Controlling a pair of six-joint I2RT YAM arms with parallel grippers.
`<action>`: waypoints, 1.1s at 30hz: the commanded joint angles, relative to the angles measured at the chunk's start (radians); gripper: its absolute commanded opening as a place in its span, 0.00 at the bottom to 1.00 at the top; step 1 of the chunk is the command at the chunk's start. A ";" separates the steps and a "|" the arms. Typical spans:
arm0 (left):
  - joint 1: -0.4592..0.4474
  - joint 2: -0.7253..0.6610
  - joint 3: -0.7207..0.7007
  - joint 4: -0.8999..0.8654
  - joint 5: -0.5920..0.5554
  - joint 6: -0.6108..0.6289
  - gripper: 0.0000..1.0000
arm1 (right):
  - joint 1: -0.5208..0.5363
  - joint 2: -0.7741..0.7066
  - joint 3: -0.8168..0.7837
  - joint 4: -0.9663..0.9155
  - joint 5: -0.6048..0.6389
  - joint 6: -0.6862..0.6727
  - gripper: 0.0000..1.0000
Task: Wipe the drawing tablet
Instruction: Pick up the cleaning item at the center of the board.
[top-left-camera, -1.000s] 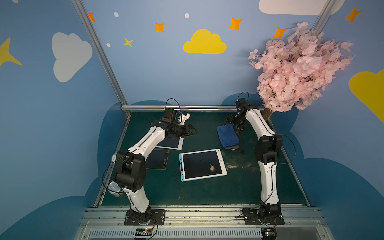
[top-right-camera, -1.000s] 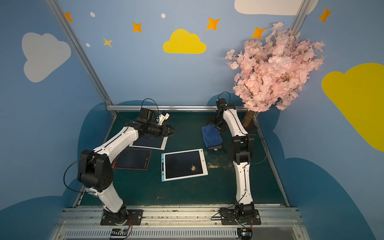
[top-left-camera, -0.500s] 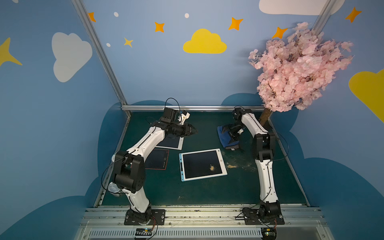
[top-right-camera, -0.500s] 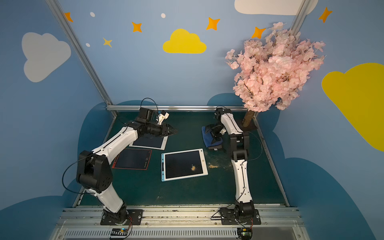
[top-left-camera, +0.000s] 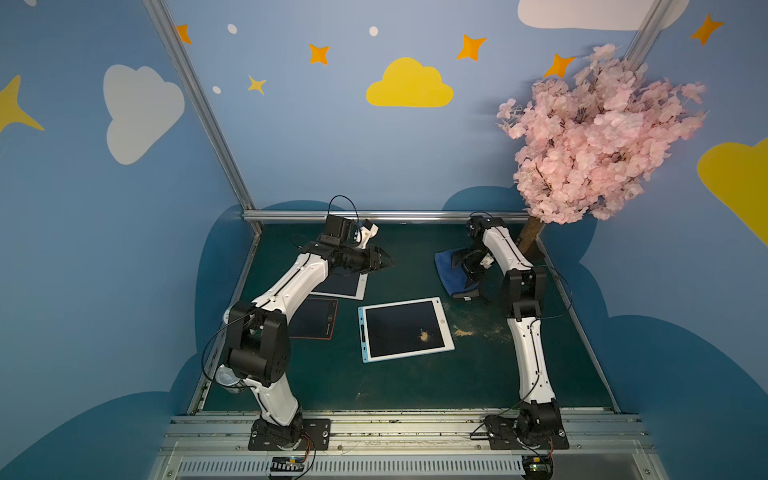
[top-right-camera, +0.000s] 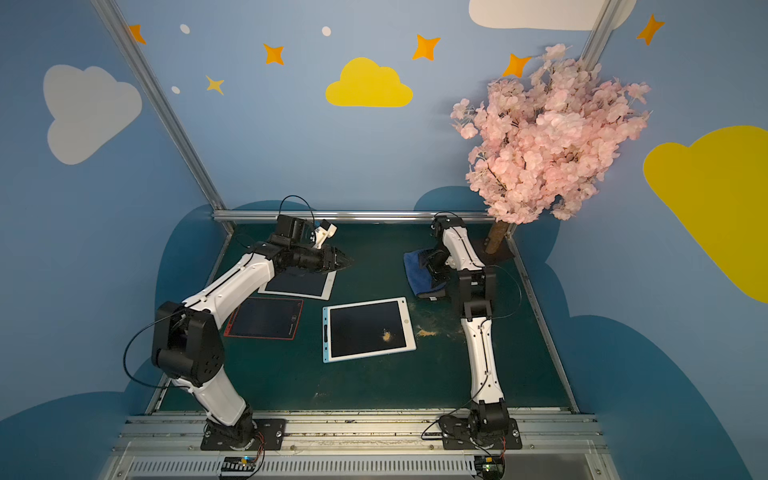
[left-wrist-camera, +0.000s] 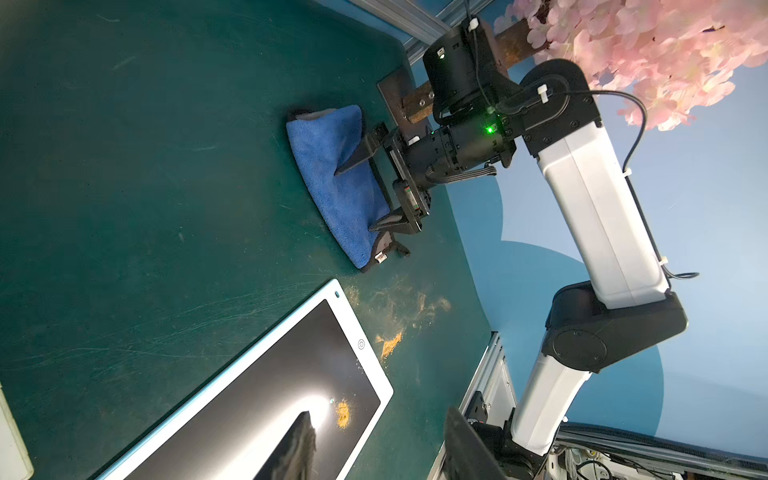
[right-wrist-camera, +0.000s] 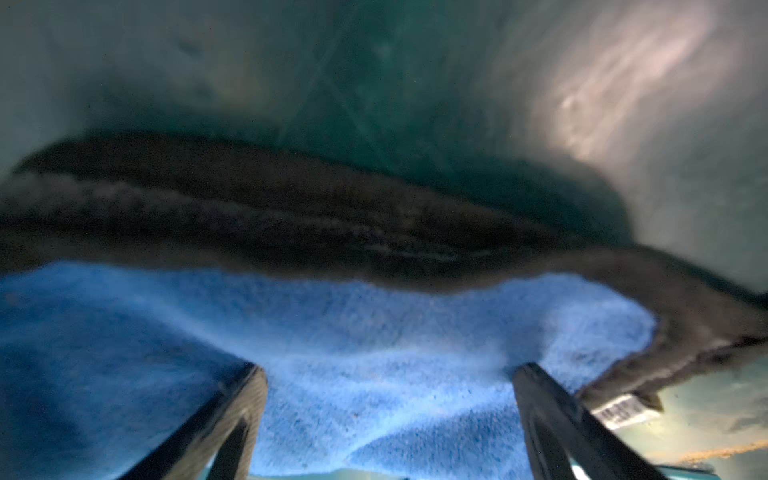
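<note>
The folded blue cloth will next be pinched by my right gripper at the middle of its top, so its edges stay free to wipe the drawing tablet (top-left-camera: 405, 328).
The drawing tablet (top-left-camera: 405, 328) (top-right-camera: 368, 328) (left-wrist-camera: 270, 395) lies flat mid-mat, white and light-blue framed, with a small orange powder heap (top-left-camera: 424, 334) (left-wrist-camera: 343, 413) on its dark screen. A folded blue cloth (top-left-camera: 451, 270) (top-right-camera: 417, 270) (left-wrist-camera: 332, 178) (right-wrist-camera: 374, 332) lies behind it to the right. My right gripper (top-left-camera: 465, 266) (top-right-camera: 434, 266) (left-wrist-camera: 355, 199) (right-wrist-camera: 388, 370) stands open, both fingertips down on the cloth's top. My left gripper (top-left-camera: 388, 262) (top-right-camera: 349, 262) (left-wrist-camera: 376, 417) hovers above the mat at the back left, open and holding nothing.
A white-framed tablet (top-left-camera: 345, 284) and a red-framed tablet (top-left-camera: 318, 318) lie under my left arm. Orange powder (top-left-camera: 463, 332) is smeared on the mat right of the drawing tablet. A pink blossom tree (top-left-camera: 594, 137) stands in the back right corner, close behind my right arm.
My right arm has folded in and brought its open gripper down onto the blue cloth. The left arm and the tablets have not moved.
</note>
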 joint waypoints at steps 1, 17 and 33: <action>0.009 -0.035 -0.010 0.006 0.013 0.006 0.51 | 0.028 0.062 -0.010 -0.033 0.128 -0.063 0.92; 0.027 -0.045 -0.016 0.012 0.016 0.000 0.51 | -0.007 0.029 0.017 -0.005 0.146 -0.573 0.00; -0.001 -0.073 -0.023 -0.015 -0.039 0.012 0.51 | 0.254 -0.856 -0.723 0.375 0.694 -1.029 0.00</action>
